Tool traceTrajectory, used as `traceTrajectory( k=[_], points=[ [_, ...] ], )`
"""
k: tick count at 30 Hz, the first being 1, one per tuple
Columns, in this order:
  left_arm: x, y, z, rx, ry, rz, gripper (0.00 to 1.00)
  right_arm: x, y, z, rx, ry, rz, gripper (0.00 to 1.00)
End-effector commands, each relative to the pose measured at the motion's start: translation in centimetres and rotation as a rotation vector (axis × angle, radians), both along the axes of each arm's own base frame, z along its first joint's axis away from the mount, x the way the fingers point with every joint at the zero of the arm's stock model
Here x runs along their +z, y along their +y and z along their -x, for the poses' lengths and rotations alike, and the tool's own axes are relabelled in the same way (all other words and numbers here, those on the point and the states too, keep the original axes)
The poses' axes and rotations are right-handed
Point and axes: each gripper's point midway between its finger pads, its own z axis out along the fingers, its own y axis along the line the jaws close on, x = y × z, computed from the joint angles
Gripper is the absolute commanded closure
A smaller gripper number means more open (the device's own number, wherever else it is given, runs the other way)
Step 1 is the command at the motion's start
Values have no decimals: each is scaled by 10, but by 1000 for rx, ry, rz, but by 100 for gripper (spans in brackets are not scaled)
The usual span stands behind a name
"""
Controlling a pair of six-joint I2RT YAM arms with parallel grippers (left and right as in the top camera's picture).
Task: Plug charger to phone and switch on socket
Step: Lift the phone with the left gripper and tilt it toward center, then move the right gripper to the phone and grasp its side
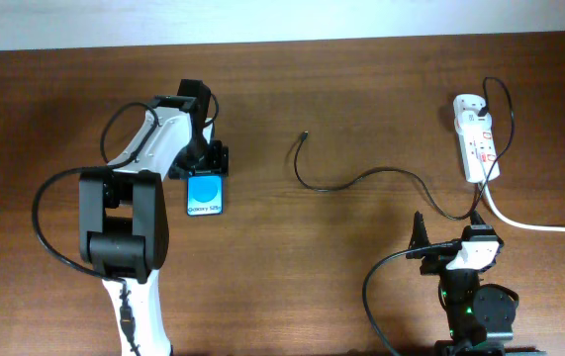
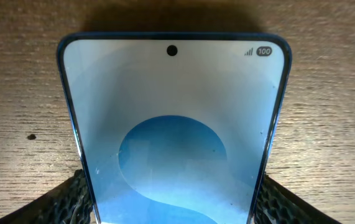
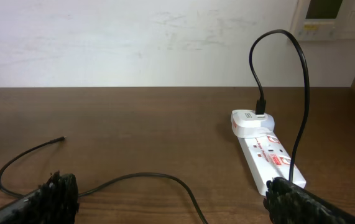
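Observation:
My left gripper's fingers are snug against both long edges of the phone [image 1: 206,195] [image 2: 173,129], so it would come up off the wooden table if I lifted that gripper now.
The phone [image 1: 206,195] lies flat on the wooden table, blue screen up; it fills the left wrist view [image 2: 174,112]. My left gripper [image 1: 206,161] has one finger against each long edge near the phone's middle [image 2: 174,202]. The charger's thin black cable [image 1: 361,178] snakes from the socket [image 1: 477,138] towards the table's middle, its free plug tip [image 1: 305,135] lying loose. In the right wrist view the cable [image 3: 133,177], its tip [image 3: 62,139] and the socket [image 3: 267,155] show. My right gripper [image 1: 450,225] is open and empty [image 3: 171,202], near the front edge, short of the socket.
A white adapter [image 3: 248,121] sits plugged in at the socket's far end, with the cable looping up from it. The socket's thick white cord [image 1: 539,225] runs off to the right edge. A light wall stands behind the table.

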Motion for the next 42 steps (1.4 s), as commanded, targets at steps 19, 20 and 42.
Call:
traceTrajectory(
  k=[19,20,42],
  points=[
    [81,-32,-31,325,-30,191,100,-2,1,0,2,3,-3,1],
    [82,-38,-30,342,-17,225,100,-2,1,0,2,3,-3,1],
    [116,-103,1,864,405,597,100,17,18,-3,73,68,-252,1]
  ],
)
